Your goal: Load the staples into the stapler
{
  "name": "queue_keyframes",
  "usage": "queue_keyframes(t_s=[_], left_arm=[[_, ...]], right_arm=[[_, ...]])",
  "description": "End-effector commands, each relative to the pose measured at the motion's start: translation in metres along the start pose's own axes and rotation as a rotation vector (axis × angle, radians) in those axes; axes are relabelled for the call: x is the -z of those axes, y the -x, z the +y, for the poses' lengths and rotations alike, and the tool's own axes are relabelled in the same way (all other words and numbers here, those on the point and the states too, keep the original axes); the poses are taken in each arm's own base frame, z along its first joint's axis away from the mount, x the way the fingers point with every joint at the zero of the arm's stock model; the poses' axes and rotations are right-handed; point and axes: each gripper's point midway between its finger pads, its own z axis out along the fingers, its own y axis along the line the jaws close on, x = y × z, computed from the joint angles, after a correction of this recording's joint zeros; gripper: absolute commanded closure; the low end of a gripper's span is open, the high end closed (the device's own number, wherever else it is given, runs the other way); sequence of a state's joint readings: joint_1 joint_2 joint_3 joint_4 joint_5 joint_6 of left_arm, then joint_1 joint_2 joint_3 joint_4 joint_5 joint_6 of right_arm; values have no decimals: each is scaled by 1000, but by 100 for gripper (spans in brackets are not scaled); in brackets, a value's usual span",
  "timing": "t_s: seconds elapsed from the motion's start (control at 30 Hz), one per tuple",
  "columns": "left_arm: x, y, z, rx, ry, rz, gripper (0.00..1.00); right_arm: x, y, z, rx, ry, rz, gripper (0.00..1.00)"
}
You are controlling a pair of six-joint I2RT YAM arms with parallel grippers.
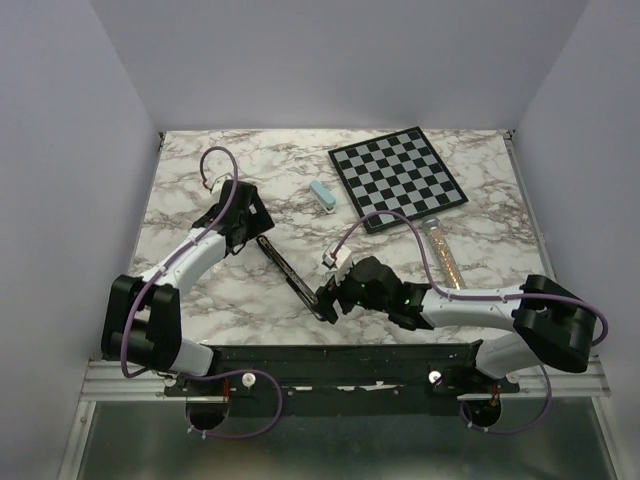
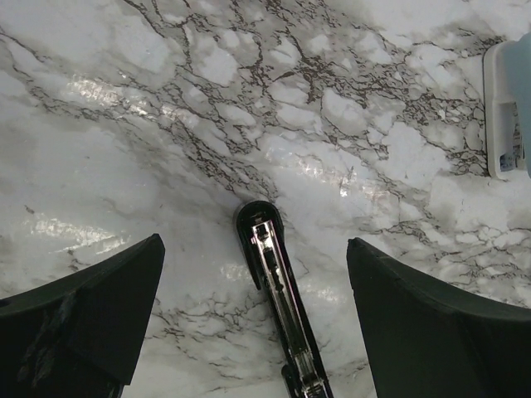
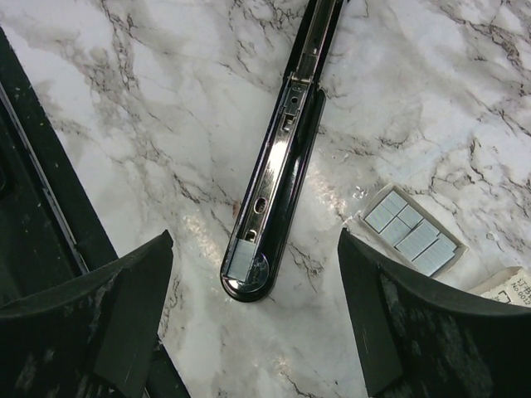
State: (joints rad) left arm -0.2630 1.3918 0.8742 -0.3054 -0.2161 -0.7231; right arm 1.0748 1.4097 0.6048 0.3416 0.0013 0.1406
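Note:
The left gripper's fingertips are high above the stapler's metal channel (image 2: 278, 298) at its far end in the left wrist view, so closing now would miss and the left gripper should lower before it closes on the stapler.
The black stapler (image 1: 293, 277) lies opened out flat on the marble table, running diagonally between my two grippers. My left gripper (image 1: 250, 215) is open over its far end; the left wrist view shows that end's metal channel (image 2: 278, 298) between the spread fingers (image 2: 255, 242). My right gripper (image 1: 335, 290) is open over the near end (image 3: 278, 166), fingers (image 3: 255, 236) apart on either side. A short silver-grey strip of staples (image 3: 241, 259) rests on that near end. A small cream tray with several more strips (image 3: 412, 230) lies just right of it.
A chessboard (image 1: 397, 177) lies at the back right. A clear tube of brownish beads (image 1: 443, 250) lies below it. A small light-blue stapler (image 1: 322, 196) sits mid-back, also at the left wrist view's right edge (image 2: 508, 108). The black base rail (image 3: 41, 191) runs close on the right gripper's left.

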Motion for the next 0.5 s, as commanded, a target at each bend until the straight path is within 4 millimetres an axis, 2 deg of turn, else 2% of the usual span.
queue_keyframes(t_s=[0.0,0.13,0.47], left_arm=[[-14,-5,-8,27,20,73,2],[-31,-23,-4,17,81,156,4],[-45,-44,-5,32,98,198,13]], right_arm=[[-9,1,5,25,16,5,14],[-11,-4,-2,35,-23,26,17],[-29,-26,-1,94,-76,137,26]])
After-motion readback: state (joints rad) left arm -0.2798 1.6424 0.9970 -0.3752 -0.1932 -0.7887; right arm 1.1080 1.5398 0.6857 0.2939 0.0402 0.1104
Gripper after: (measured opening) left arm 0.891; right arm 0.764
